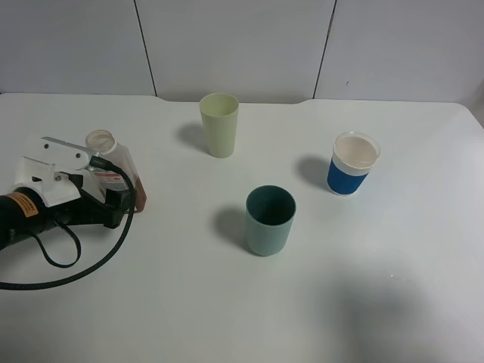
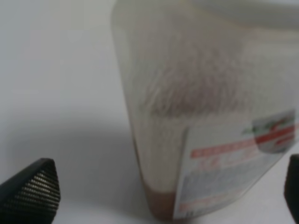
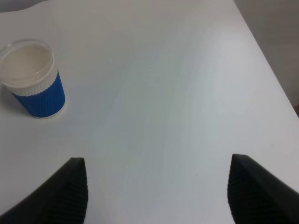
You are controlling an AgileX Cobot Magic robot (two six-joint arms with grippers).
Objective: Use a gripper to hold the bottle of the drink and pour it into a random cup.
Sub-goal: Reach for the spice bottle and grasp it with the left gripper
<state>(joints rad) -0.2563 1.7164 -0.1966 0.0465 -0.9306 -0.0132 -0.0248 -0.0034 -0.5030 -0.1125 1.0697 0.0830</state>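
My left gripper will next take hold of the bottle's labelled body [image 1: 115, 180], so that the bottle's uncapped opening [image 1: 100, 141] stays free to pour.
The clear bottle [image 1: 113, 162] with a white, red-printed label stands at the table's left, its wide neck uncapped. A low layer of reddish-brown drink [image 1: 141, 200] shows at its base. My left gripper [image 1: 106, 181] is open, with one dark jaw on each side of the bottle. In the left wrist view the bottle [image 2: 196, 102] fills the space between the dark fingertips [image 2: 32, 191], with a gap on the side that shows, and the drink [image 2: 159, 207] lies at its foot. The pale yellow-green cup [image 1: 219, 125] stands upright at the back middle. My right gripper [image 3: 166, 191] is open over bare table.
A teal cup [image 1: 270, 220] stands near the middle of the white table [image 1: 378, 302]. A blue cup with a white rim [image 1: 353, 162] is to the right, also seen in the right wrist view as the blue cup [image 3: 35, 79]. A black cable [image 1: 83, 268] loops beside the left arm.
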